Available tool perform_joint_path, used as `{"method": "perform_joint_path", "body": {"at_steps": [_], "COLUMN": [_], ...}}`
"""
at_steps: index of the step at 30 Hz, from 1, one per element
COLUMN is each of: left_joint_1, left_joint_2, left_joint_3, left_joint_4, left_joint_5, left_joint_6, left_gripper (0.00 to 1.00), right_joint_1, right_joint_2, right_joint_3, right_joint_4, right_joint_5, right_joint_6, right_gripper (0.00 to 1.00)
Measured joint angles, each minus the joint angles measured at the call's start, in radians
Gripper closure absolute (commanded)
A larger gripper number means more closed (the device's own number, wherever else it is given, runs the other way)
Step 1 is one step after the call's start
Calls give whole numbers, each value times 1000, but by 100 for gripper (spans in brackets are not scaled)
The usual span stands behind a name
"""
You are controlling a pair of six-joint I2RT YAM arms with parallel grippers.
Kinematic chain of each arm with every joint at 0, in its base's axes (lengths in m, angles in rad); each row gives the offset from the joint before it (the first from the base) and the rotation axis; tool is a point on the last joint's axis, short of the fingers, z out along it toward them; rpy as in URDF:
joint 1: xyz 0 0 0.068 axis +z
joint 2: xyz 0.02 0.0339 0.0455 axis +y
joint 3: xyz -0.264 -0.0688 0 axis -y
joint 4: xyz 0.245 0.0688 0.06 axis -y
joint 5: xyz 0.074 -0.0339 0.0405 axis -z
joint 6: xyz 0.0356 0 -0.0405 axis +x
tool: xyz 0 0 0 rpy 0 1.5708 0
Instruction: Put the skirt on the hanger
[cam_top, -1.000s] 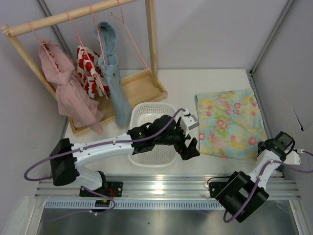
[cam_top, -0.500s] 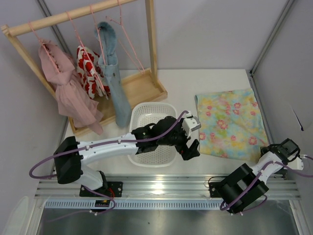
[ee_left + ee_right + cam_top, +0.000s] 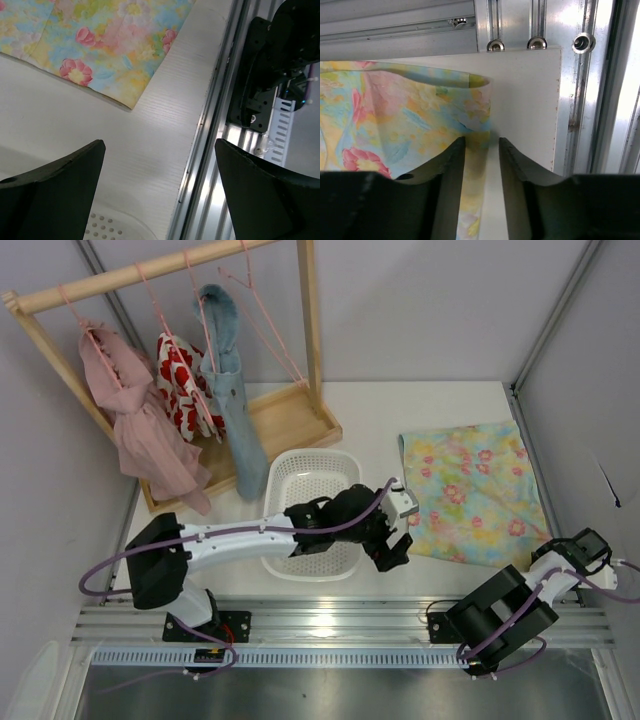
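I should next grab the skirt's near corner (image 3: 415, 549) beside the basket with my left gripper. Then both grippers can fold the skirt for the hanger (image 3: 274, 335).
The skirt (image 3: 470, 490), pale yellow and turquoise with pink flowers, lies flat on the right of the white table. My right gripper (image 3: 482, 142) sits low at its near right corner (image 3: 585, 548). A raised fold of the skirt (image 3: 395, 115) runs between the half-closed jaws; it touches the left finger (image 3: 451, 170), with a gap to the other. My left gripper (image 3: 397, 527) hovers wide open by the skirt's near left corner (image 3: 110, 45), nothing between its fingers (image 3: 160, 145). The empty pink wire hanger (image 3: 274, 335) hangs on the wooden rack at the back left.
A white perforated basket (image 3: 300, 465) stands under the left arm. The wooden rack (image 3: 150, 270) holds a pink garment (image 3: 140, 430), a red-and-white one (image 3: 180, 380) and a blue denim one (image 3: 232, 410). Metal rails (image 3: 340, 625) run along the table's near edge.
My right gripper has moved to the skirt's near right corner and its jaws have narrowed around the cloth edge. The left gripper drifted slightly nearer, staying open.
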Motion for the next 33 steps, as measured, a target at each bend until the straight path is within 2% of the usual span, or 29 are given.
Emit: {"method": "perform_joint_path", "body": {"at_steps": [9,13,19,25,31,33], "left_joint_1": [-103,-146,-166,-168,-171,-171], "left_joint_2": [111,164,257,351,436,456], "left_joint_3": [-20,-20,-17,3,66,80], "left_joint_4": [44,109,229,326,355,362], "left_joint_5": [-107,-178,-275,-331,-344,-357], "left_joint_6": [134,225,361,451,465,465], "left_gripper": [15,24,42,43,33,33], "right_joint_1": [-19,-29,-35,-45,-52,-56], "right_joint_2": [23,11,-27,-27,-6,-3], "right_joint_3": [-25,-27,-36,-45,-45,-45], "right_joint_4": [55,55,63,69,80,82], "right_joint_5": [-29,-47,-90,-145,-192,-201], "right_joint_6": [-28,-43,-42,-19,-3,-3], "right_gripper": [84,93,98,99,100,100]}}
